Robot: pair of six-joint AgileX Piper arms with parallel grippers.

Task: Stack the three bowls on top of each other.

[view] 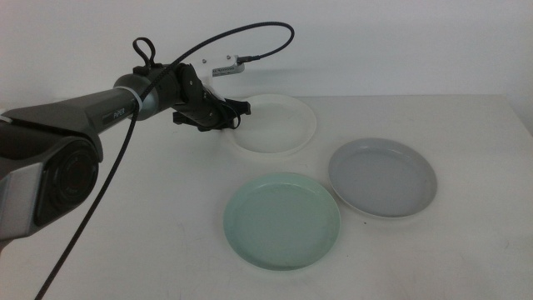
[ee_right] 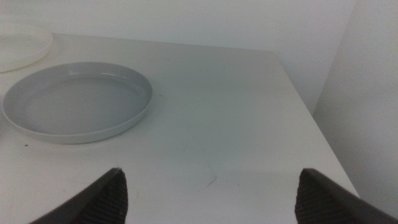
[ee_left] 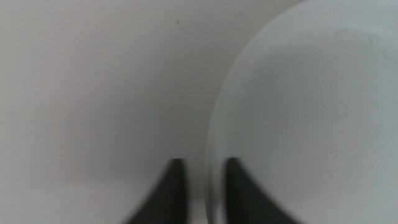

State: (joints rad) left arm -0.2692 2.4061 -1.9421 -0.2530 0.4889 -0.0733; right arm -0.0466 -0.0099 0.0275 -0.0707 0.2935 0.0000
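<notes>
My right gripper grips the grey bowl by its thin raised rim [view: 435, 185] [ee_right: 150, 98] next, since the bowl's flat round base spreads wider than my fingers open.
The cream white bowl [view: 279, 125] sits at the back middle of the table. My left gripper [view: 234, 113] reaches in from the left to its left rim. In the left wrist view the two jaws of the left gripper [ee_left: 204, 162] stand close together with the rim of the cream white bowl [ee_left: 311, 112] between them. The grey bowl [view: 383, 177] lies to the right and the pale mint green bowl [view: 281, 219] in front, both empty and apart. My right gripper [ee_right: 208, 199] is open and empty, well above the table near the grey bowl [ee_right: 78, 102], out of the middle view.
The left arm's cable [view: 250, 37] loops above the back of the table. The table's right edge [ee_right: 311, 118] runs close beside the right gripper. The white wall stands behind the table.
</notes>
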